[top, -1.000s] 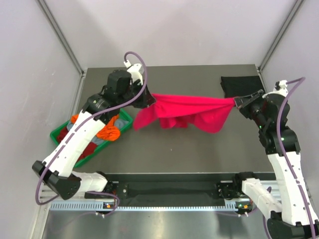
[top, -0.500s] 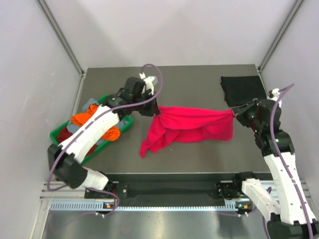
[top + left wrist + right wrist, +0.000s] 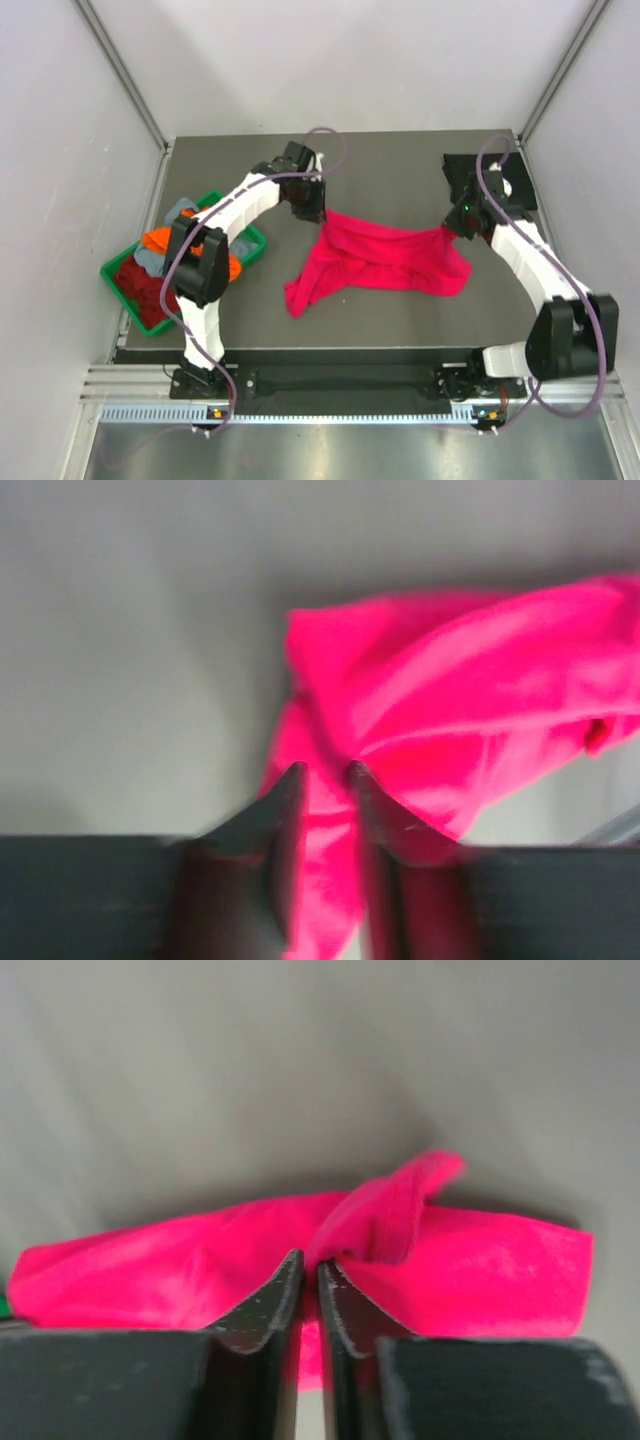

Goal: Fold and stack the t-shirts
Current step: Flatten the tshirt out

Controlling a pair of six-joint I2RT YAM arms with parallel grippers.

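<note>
My left gripper grabs the t-shirt's corner opposite my right gripper next, to stretch the pink-red t-shirt (image 3: 385, 262) for folding.
The pink-red t-shirt (image 3: 385, 262) lies crumpled on the dark table, spread between both grippers. My left gripper (image 3: 318, 213) is at the shirt's far-left corner. In the left wrist view its jaws (image 3: 322, 770) stand apart over the pink cloth (image 3: 450, 690), not pinching it. My right gripper (image 3: 455, 226) is at the shirt's far-right corner. Its fingers (image 3: 310, 1260) are almost together, with a bunched fold of the pink cloth (image 3: 390, 1220) caught at the tips. A black t-shirt (image 3: 480, 172) lies flat at the back right, partly under the right arm.
A green tray (image 3: 118, 282) at the left table edge holds orange (image 3: 160, 240), dark red (image 3: 140, 285) and grey-blue t-shirts. Grey walls enclose the table on three sides. The right arm's cable loops over the black t-shirt.
Both arms reached further back and lowered the pink-red t-shirt from hanging stretched to lying on the table. The left gripper's jaws have parted and let go of the cloth.
</note>
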